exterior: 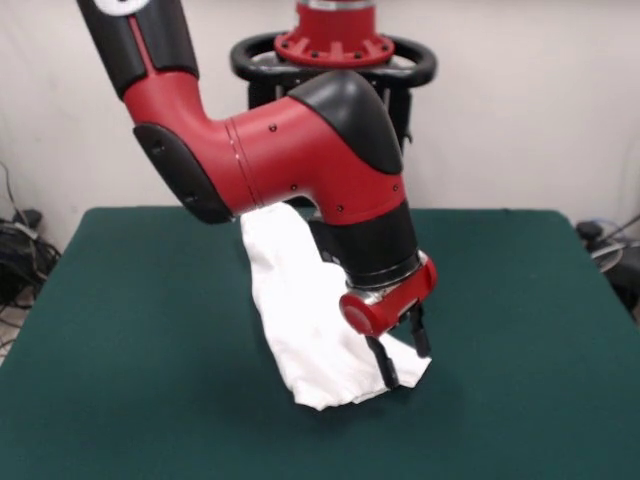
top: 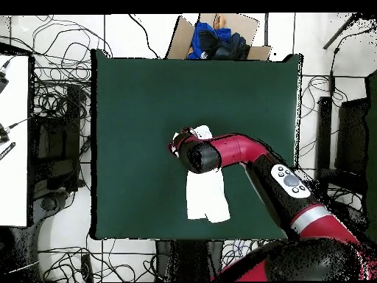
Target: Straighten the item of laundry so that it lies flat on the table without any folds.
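Next, my gripper pinches the bunched white shirt by its loose corner (exterior: 408, 368) to lift the shirt up off the tabletop and carry it away.
The item of laundry (exterior: 305, 320) is a white shirt, bunched into a long narrow strip with folds on the green table (exterior: 130, 330). No print shows. My gripper (exterior: 407, 368) is down at the strip's near right corner, open, with a fold of white cloth showing between its black fingers (exterior: 381, 362). In the overhead view, the red arm crosses the item of laundry (top: 207, 199) and hides its middle. There the gripper (top: 176, 146) sits at the strip's upper end, near the middle of the table (top: 132, 110).
A cardboard box (top: 250, 33) with blue cloth lies beyond the table's top edge in the overhead view. Cables cover the floor on both sides, and a white surface (top: 15, 140) stands to the left. Green tabletop surrounds the shirt on all sides.
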Available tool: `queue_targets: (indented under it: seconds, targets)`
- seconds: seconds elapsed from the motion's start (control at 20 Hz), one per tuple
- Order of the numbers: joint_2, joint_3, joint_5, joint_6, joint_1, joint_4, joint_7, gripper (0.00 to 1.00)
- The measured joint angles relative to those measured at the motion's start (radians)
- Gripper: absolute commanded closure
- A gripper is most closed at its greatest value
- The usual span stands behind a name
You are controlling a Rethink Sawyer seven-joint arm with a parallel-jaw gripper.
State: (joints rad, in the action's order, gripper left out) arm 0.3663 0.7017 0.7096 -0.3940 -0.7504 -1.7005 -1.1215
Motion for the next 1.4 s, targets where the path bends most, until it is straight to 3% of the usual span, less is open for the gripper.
queue_targets:
  seconds: [0.65,1.4]
  targets:
    - [-0.010,-0.014,0.079,0.000,0.013,0.000,0.000,0.00]
    - [-0.049,-0.014,0.088,0.001,0.012,0.015,0.000,0.00]
